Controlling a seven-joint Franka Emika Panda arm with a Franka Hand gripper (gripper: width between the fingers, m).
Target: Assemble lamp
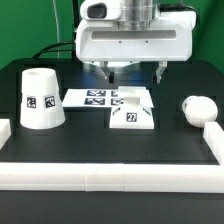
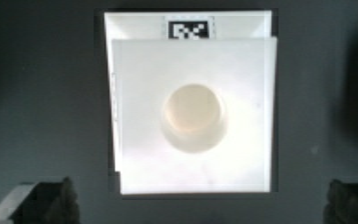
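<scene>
My gripper isn't ready to close yet: my fingers are high above the lamp base and would miss it now. My gripper should first go lower, then close on the lamp base.
The flat square lamp base (image 1: 133, 113) lies on the black table in the middle, with a tag on its front edge. In the wrist view the base (image 2: 194, 110) fills the middle of the picture, its round socket hole at its middle, with dark table on both sides. My gripper (image 1: 133, 72) hangs above the base with its two fingers spread wide; it is open and empty (image 2: 197, 205), and its dark fingertips (image 2: 34, 203) stand either side of the base's near edge. The cone shade (image 1: 41, 99) stands at the exterior view's left. The rounded bulb (image 1: 199, 109) lies at the exterior view's right.
The marker board (image 1: 92, 97) lies flat behind and left of the base. White border rails (image 1: 110, 176) run along the front and both sides of the table.
</scene>
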